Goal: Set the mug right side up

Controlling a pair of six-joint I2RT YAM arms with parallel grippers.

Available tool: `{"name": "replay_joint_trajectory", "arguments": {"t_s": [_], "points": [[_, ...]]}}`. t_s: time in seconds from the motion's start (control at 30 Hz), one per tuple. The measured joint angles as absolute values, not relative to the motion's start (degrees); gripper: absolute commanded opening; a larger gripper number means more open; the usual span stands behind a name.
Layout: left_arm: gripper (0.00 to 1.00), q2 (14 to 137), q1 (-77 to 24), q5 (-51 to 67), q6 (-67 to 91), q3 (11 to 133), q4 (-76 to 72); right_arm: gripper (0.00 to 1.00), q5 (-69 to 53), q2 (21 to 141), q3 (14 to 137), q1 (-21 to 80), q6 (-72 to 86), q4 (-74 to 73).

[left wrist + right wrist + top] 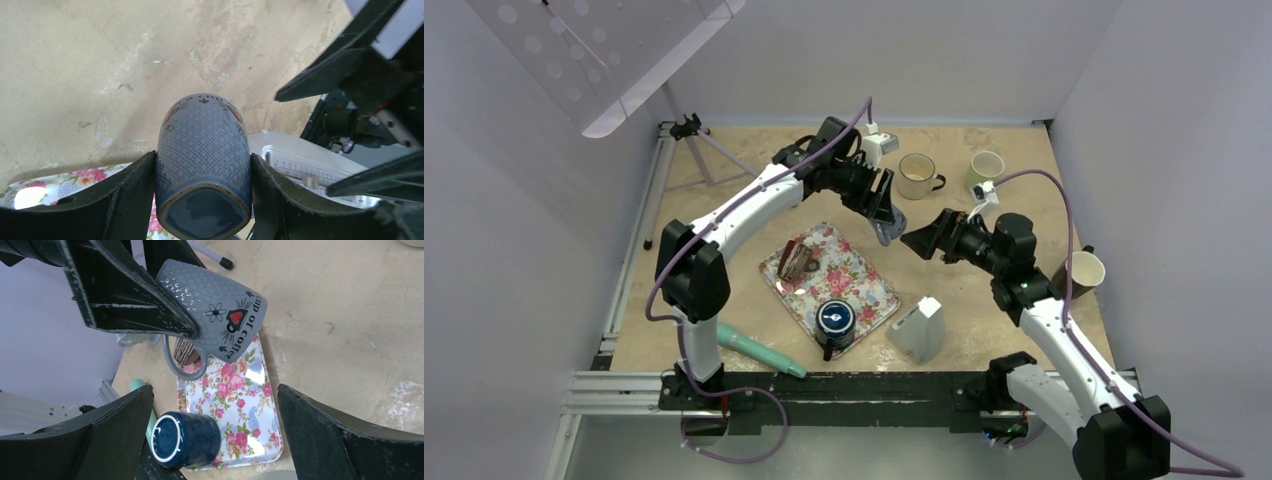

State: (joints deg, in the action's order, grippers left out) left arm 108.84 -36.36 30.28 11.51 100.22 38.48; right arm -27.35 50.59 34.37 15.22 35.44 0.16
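Observation:
The robot's right gripper should next grab the checked mug by its rim on the handle side, so that the mug's base stays free to set it upright.
My left gripper (886, 215) is shut on a grey-blue checked mug (891, 229) lettered "cup of coffee" and holds it in the air, right of the floral tray (869, 283). In the left wrist view the mug (202, 160) sits between both fingers of the left gripper (202, 200), base toward the camera and rim tilted down toward the table. The right wrist view shows this mug (220, 310) tilted, handle hanging down. My right gripper (919, 242) is open and empty, just right of the mug; its jaws (215, 435) stand wide apart.
A navy mug (835, 318) stands upside down on the tray's near corner, and it shows in the right wrist view (182, 439). A brown item (797, 260) lies on the tray. Cream mug (917, 175), green mug (986, 168), tan cup (1084, 270), white scale (921, 328), teal tool (759, 350).

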Motion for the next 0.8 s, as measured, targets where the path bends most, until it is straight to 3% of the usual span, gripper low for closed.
{"name": "replay_joint_trajectory", "arguments": {"t_s": [0.23, 0.33, 0.67, 0.8], "points": [[0.0, 107.61, -36.01, 38.59, 14.96, 102.06, 37.98, 0.97, -32.71, 49.71, 25.76, 12.86, 41.06, 20.38], [0.0, 106.3, -35.99, 41.76, 16.45, 102.06, 37.74, 0.92, -34.39, 49.25, 22.35, 11.79, 44.07, 28.56], [0.0, 104.09, -36.14, 50.11, 22.57, 101.71, 32.34, 0.48, -39.83, 52.86, 20.67, 11.44, 51.75, 47.42], [0.0, 104.12, -36.16, 50.76, 24.05, 100.88, 30.55, 0.42, -41.39, 53.65, 21.41, 11.44, 53.25, 50.5]]}}
